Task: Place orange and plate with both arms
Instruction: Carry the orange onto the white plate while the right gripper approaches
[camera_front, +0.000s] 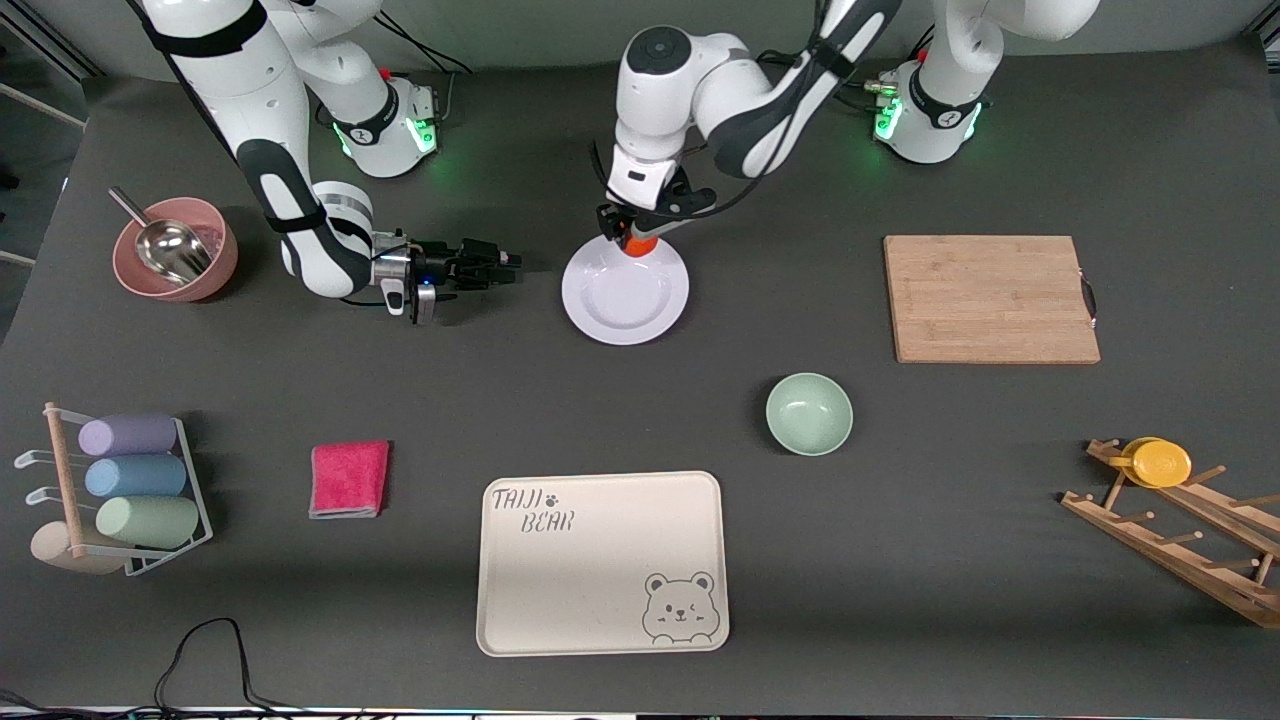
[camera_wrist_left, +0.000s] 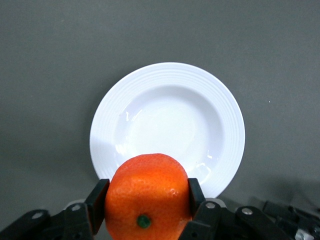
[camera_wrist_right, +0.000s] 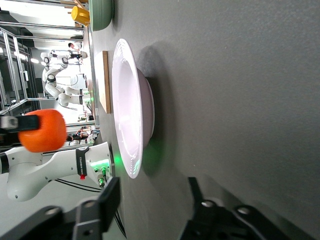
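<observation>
I need to lower the orange onto the plate with my left gripper before I open it, because the orange (camera_front: 641, 245) is hanging above the white plate's rim (camera_front: 624, 336).
The white plate (camera_front: 625, 300) lies flat on the dark table, under the left arm's end. My left gripper (camera_front: 640, 240) hangs over the plate's rim on the robots' side, shut on the orange (camera_front: 641, 245). In the left wrist view the orange (camera_wrist_left: 147, 195) sits squeezed between both pads, green stem spot showing, with the plate (camera_wrist_left: 170, 115) below it. My right gripper (camera_front: 510, 262) lies level, low over the table beside the plate, toward the right arm's end, open with nothing in it. In the right wrist view the plate (camera_wrist_right: 131, 110) shows edge-on ahead of the right gripper (camera_wrist_right: 152, 192), and the orange (camera_wrist_right: 42, 131) hangs clear above it.
A pink bowl with a metal scoop (camera_front: 175, 250) stands near the right arm. A wooden cutting board (camera_front: 990, 298), a pale green bowl (camera_front: 809, 413), the cream bear tray (camera_front: 603, 563), a pink cloth (camera_front: 349, 479), a cup rack (camera_front: 120, 490) and a peg rack with a yellow cup (camera_front: 1160, 462) stand about the table.
</observation>
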